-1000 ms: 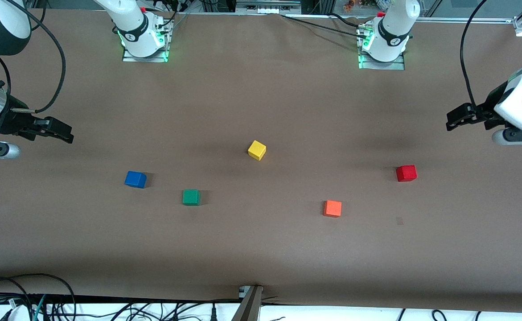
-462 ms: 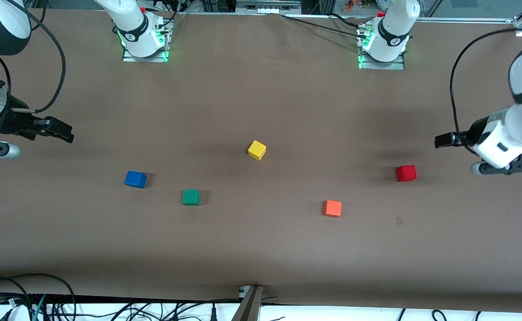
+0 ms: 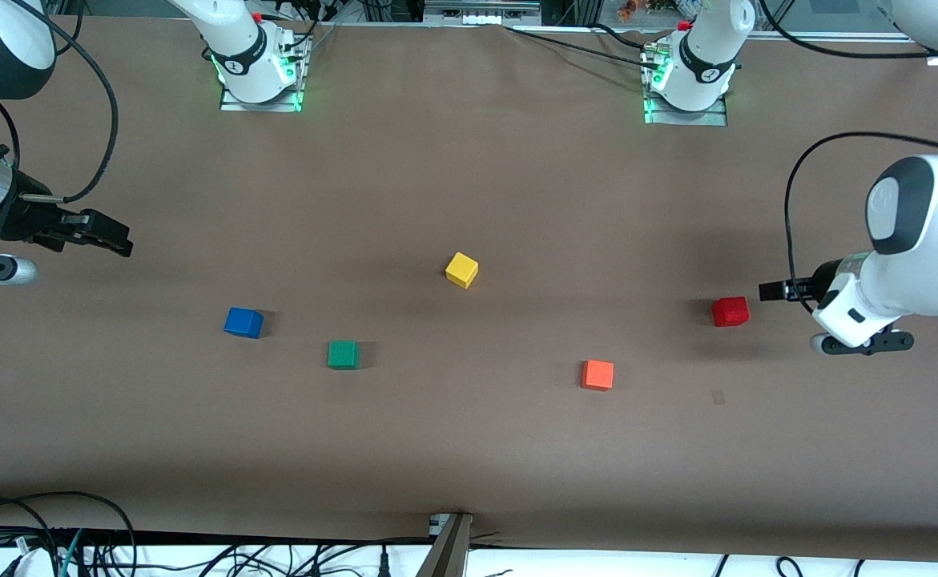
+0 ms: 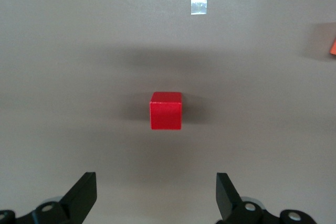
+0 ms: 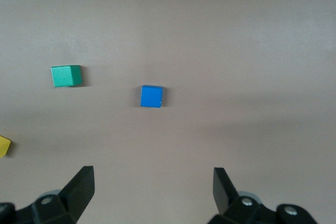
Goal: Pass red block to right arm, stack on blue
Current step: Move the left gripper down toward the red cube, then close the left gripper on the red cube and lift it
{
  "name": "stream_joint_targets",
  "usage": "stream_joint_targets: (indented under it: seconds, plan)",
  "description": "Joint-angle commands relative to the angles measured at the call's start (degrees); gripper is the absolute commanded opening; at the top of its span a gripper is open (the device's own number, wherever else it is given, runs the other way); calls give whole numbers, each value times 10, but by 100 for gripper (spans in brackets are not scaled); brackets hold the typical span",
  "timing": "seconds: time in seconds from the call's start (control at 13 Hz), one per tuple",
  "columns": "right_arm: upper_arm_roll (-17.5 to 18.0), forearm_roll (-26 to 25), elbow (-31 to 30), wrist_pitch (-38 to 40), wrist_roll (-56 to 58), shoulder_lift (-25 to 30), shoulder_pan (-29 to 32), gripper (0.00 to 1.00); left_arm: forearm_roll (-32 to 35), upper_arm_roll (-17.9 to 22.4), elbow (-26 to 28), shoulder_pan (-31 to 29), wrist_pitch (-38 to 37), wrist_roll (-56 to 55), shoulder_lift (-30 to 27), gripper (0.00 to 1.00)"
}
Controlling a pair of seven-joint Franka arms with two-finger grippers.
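Observation:
My left gripper is to grab the red block (image 3: 730,311) next by its opposite sides. It will then pass the block to my right arm for stacking on the blue block (image 3: 243,322).
The red block (image 3: 730,311) (image 4: 166,111) lies on the brown table toward the left arm's end. My left gripper (image 3: 777,290) (image 4: 156,182) hangs over the table just beside it, on the side of the left arm's end. Its jaws are open and empty, and the block sits ahead of them, not between them. The blue block (image 3: 243,322) (image 5: 151,96) rests toward the right arm's end. My right gripper (image 3: 112,235) (image 5: 152,174) waits open and empty over the table's edge at that end, apart from the blue block.
A yellow cube (image 3: 461,269) sits mid-table, a green cube (image 3: 344,354) beside the blue block, and an orange cube (image 3: 597,374) nearer the front camera than the red block. A small tape patch (image 3: 718,397) marks the cloth. Cables run along the front edge.
The left arm has swung in and down from the table's end until its gripper is close beside the red block. The right arm and all the cubes have stayed put.

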State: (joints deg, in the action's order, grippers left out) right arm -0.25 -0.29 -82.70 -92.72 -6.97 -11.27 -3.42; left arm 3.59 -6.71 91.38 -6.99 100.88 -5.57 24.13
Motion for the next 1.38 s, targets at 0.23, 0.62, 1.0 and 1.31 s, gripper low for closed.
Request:
stream_joint_targets:
  seconds: [0.23, 0.62, 1.0, 1.31]
  plan:
    - [1, -4, 3, 10, -9, 5, -2, 100, 55, -4, 89, -4, 155, 5, 23, 100]
    - [1, -4, 3, 10, -9, 5, -2, 100, 55, -4, 109, -19, 220, 7, 58, 100]
    - [1, -4, 3, 10, -8, 5, -2, 100, 46, -6, 110, -20, 236, 6, 88, 100]
    - [1, -4, 3, 10, -8, 5, -2, 100, 46, -8, 122, -19, 227, 6, 85, 100]
